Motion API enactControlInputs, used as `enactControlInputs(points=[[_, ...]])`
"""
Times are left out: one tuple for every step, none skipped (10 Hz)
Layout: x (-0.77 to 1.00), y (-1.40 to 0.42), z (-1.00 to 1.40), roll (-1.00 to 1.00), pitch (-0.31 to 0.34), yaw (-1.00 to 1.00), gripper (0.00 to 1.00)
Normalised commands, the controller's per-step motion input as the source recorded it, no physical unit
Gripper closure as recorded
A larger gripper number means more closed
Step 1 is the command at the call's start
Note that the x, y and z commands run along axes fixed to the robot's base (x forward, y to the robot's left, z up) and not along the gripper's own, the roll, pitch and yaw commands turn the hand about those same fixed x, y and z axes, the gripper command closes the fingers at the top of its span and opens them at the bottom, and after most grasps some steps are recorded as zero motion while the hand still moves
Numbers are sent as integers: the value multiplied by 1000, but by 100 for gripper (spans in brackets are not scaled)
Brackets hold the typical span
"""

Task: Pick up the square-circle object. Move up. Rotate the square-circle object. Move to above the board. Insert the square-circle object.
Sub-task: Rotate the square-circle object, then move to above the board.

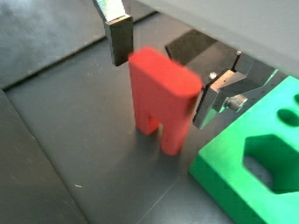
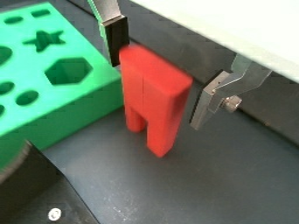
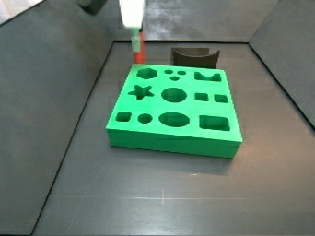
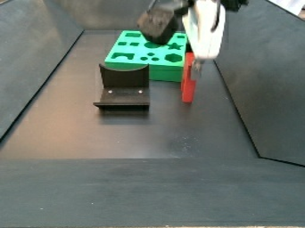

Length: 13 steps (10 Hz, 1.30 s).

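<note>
The square-circle object should next be held by its wide top (image 1: 165, 79) in my gripper, so that its legs stay free to go into the green board (image 1: 251, 171).
The square-circle object (image 1: 158, 92) is a small red block standing upright on two short legs on the dark floor, just beside an edge of the green board (image 1: 251, 171). It shows in both wrist views (image 2: 152, 92) and both side views (image 3: 138, 46) (image 4: 188, 82). My gripper (image 1: 166, 70) is lowered over the block's top, with one silver finger (image 1: 117, 39) on each side of it. The jaws are open, with small gaps to the block. The board (image 3: 172, 138) lies flat with several cut-out holes.
A dark curved holder (image 3: 194, 57) stands on the floor beside the board, near the red block; it also shows in a side view (image 4: 121, 87). Grey walls (image 3: 74, 83) slope up around the floor on both sides.
</note>
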Motion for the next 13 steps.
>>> enactControlInputs(points=[[29,13,-360,5,-27,-44,0],[32,13,-263,3,-25,-43,0],[0,0,0,-1,-21,-42,100],[106,4,1000,137,25,-71,100],[101,4,1000,136,39,-70,100],[92,4,1000,126,77,-51,100],[89,4,1000,116,88,-27,100],[88,4,1000,111,93,-16,100],[84,3,1000,106,104,-5,100],[81,2,1000,104,108,-2,100],[78,1,1000,103,107,1,100],[77,1,1000,102,105,3,100],[73,-1,1000,97,108,7,100]])
